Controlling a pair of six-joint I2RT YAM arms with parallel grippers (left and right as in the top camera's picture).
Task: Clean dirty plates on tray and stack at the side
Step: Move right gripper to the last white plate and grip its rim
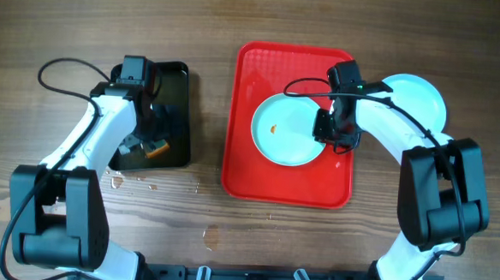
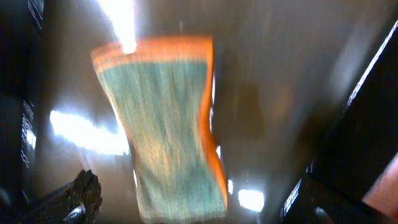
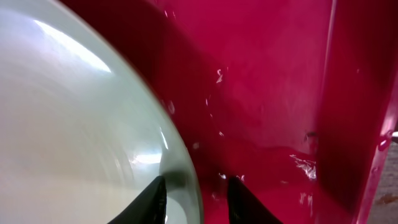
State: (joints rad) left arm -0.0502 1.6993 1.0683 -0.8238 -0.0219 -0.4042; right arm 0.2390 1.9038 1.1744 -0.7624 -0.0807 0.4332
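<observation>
My right gripper is to grab the plate's rim next, on the side nearest the other plate. That lets me lift the plate out of the red tray, and then the plate can be set down at the side by the other one.
One pale blue plate (image 1: 286, 129) with an orange smear lies on the red tray (image 1: 286, 180). My right gripper (image 1: 334, 134) is at its right rim. In the right wrist view the two fingers (image 3: 196, 194) straddle the plate's rim (image 3: 74, 124), one inside the plate and one over the tray floor (image 3: 267, 93), with a small gap left at the outer finger. A pale blue plate (image 1: 419, 97) sits on the table right of the tray. My left gripper (image 1: 143, 139) hangs open over a green sponge with an orange edge (image 2: 168, 124), which lies between its spread fingers (image 2: 196, 199).
The sponge (image 1: 155, 150) lies in a small black tray (image 1: 176, 80) left of the red tray. Water drops (image 1: 149, 184) lie on the wooden table in front of the black tray, and a wet patch (image 1: 211, 237) lies nearer the front edge.
</observation>
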